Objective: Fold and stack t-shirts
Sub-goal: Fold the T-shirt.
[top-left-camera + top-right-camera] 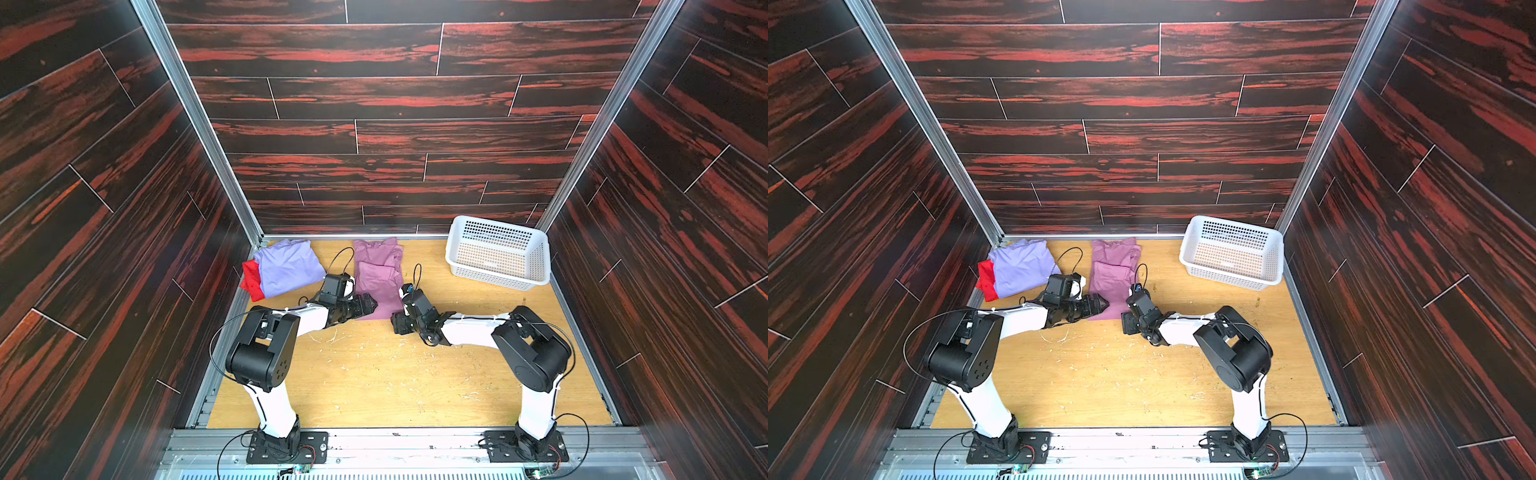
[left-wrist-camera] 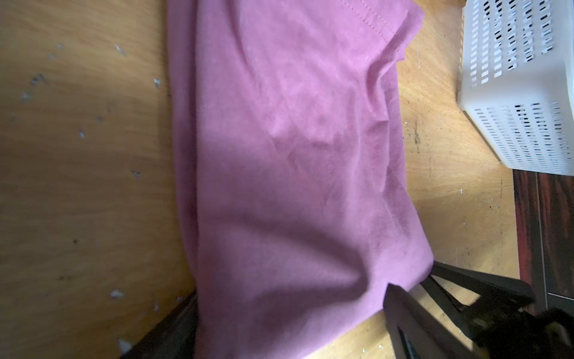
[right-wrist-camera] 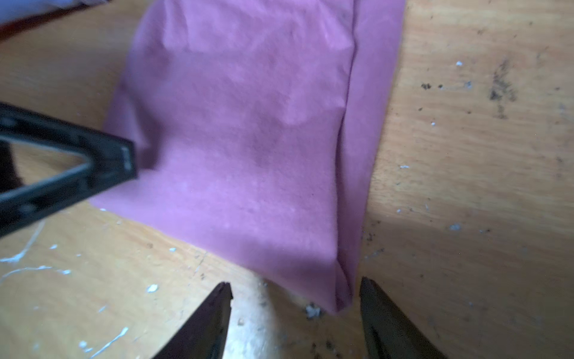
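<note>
I need to grab the pink-mauve t-shirt (image 1: 378, 274) next with my left gripper by its near corner, opposite my right gripper's corner, to fold the t-shirt's near end over.
A pink-mauve t-shirt (image 1: 378, 274) (image 1: 1113, 270) lies folded in a long strip at the middle back of the table. My left gripper (image 1: 370, 305) (image 2: 292, 307) is at its near left corner, open wide, with the cloth (image 2: 295, 140) lying loose between the fingers. My right gripper (image 1: 397, 320) (image 3: 295, 287) is open at the near right corner, the corner's tip (image 3: 341, 298) lying between its fingertips. A lavender t-shirt (image 1: 286, 268) (image 1: 1021, 266) rests folded on a red t-shirt (image 1: 251, 280) (image 1: 986, 280) at the back left.
A white perforated basket (image 1: 494, 278) (image 1: 1229, 274) (image 2: 512, 77) stands tilted at the back right corner, nothing in it. Dark wood-pattern walls close in three sides. The wooden table (image 1: 395, 374) is scuffed with white flecks.
</note>
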